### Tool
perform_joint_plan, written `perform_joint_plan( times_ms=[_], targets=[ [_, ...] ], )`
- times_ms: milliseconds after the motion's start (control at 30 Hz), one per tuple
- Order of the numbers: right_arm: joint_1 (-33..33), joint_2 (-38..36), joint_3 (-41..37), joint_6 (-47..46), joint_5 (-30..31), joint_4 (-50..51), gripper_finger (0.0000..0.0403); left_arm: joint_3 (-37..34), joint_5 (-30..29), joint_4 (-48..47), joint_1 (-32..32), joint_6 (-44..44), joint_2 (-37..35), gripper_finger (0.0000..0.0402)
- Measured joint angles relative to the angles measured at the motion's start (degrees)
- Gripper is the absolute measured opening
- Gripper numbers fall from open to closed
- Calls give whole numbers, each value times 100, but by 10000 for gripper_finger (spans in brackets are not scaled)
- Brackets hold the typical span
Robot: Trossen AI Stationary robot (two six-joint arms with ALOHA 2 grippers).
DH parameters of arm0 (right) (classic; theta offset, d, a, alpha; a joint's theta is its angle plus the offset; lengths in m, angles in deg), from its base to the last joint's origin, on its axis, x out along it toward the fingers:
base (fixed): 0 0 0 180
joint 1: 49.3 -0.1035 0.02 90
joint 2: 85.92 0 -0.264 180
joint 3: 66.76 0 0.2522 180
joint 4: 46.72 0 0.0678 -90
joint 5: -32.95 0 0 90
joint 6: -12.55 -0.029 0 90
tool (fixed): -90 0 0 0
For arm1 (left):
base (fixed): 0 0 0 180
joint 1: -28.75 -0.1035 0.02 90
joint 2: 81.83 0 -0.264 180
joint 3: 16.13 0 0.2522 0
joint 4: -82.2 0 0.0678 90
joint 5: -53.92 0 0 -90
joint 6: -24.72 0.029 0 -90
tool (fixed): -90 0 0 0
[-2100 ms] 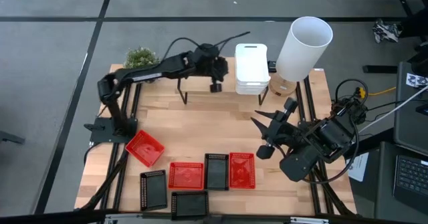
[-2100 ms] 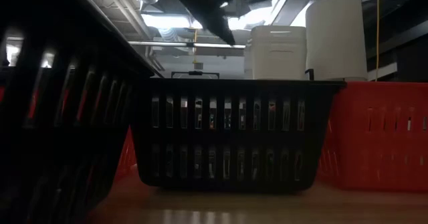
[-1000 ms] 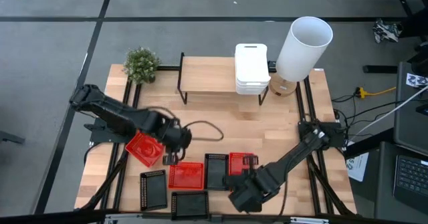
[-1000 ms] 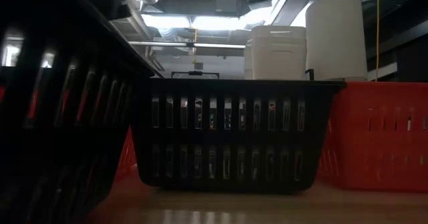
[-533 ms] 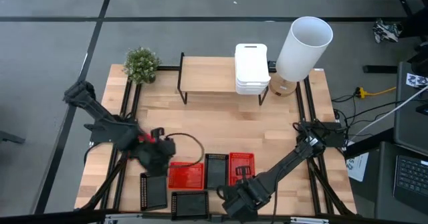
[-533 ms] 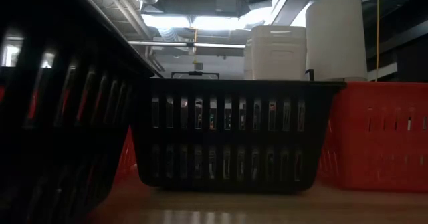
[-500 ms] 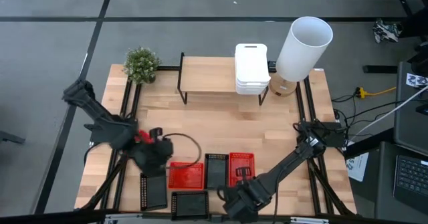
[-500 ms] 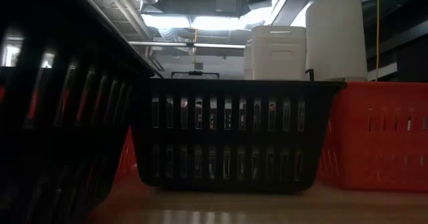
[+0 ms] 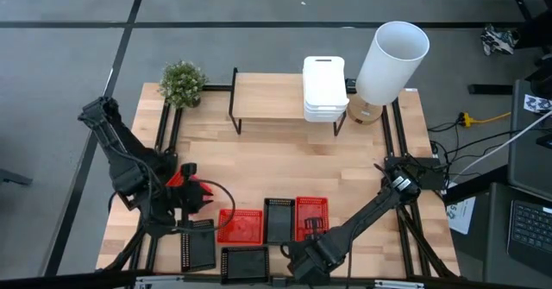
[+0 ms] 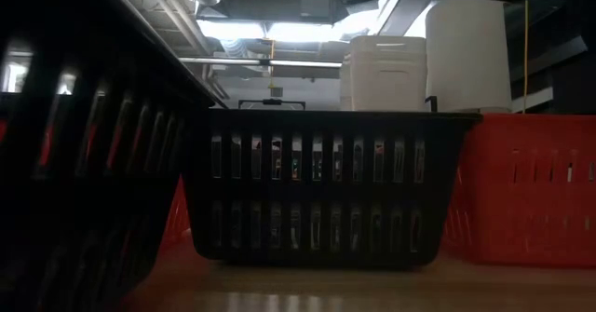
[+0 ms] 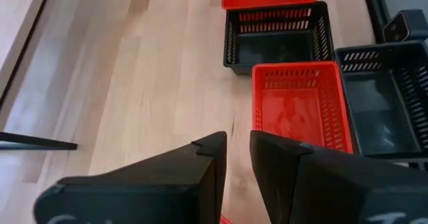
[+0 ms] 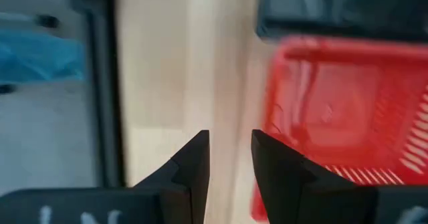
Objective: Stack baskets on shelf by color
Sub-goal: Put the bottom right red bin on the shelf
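Note:
The red basket should go beside the stacked white baskets on the shelf [image 9: 267, 95]. My right gripper needs to grab it by its rim [image 9: 302, 240] next.
In the high view three white baskets [image 9: 324, 89] are stacked on the right end of the shelf [image 9: 267, 95]. Near the table's near edge sit red baskets [image 9: 241, 227] [image 9: 312, 217] and black ones [image 9: 197, 244] [image 9: 279, 220] [image 9: 244, 261]. Another red basket [image 9: 175, 182] lies turned at the left, half hidden under my left gripper [image 9: 191, 194]. That gripper [image 11: 237, 150] shows a narrow gap and nothing in it. My right gripper [image 9: 297, 253] [image 12: 231, 150] hangs low at the near edge beside a red basket [image 12: 334, 117], narrowly open and empty.
A tall white cylinder [image 9: 392, 56] stands right of the shelf and a small plant [image 9: 182, 80] at the far left corner. Bare wood [image 9: 285, 155] lies between the shelf and the baskets. In the low view a black basket [image 10: 321, 186] fills the middle, with a red one [image 10: 531, 186] beside it.
My left arm has drawn back toward the table's left edge, its gripper moving from just behind the near-edge baskets to over the turned red one. My right gripper has come well down and toward the near edge. The baskets have stayed put.

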Motion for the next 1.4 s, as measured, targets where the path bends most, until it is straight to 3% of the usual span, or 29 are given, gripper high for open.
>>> perform_joint_plan(
  times_ms=[233,467,667,767,900,1067,1167,1400],
  targets=[
    [14,-4,-35,-2,525,212,111,0,-144,-193,-2,2,0,60],
    [104,-15,-629,-164,443,-101,111,-61,-156,-317,0,57,0,60],
    [250,-8,-1230,-183,441,-361,108,-605,-305,-251,-190,308,0,60],
    [335,-13,-1400,24,356,-584,83,-899,-311,-186,-424,346,-105,60],
    [398,-9,-1539,215,262,-602,13,-1428,-314,252,-918,938,-427,60],
    [487,-9,-1450,-116,363,-49,3,-2062,-292,1149,-1655,1829,-1011,60],
    [557,-9,-1266,-295,373,542,2,-2405,-108,1917,-2061,2373,-1294,60],
    [650,-11,-231,-212,983,1548,1,-3091,1387,3466,-2773,3322,-1527,60]
  ],
)
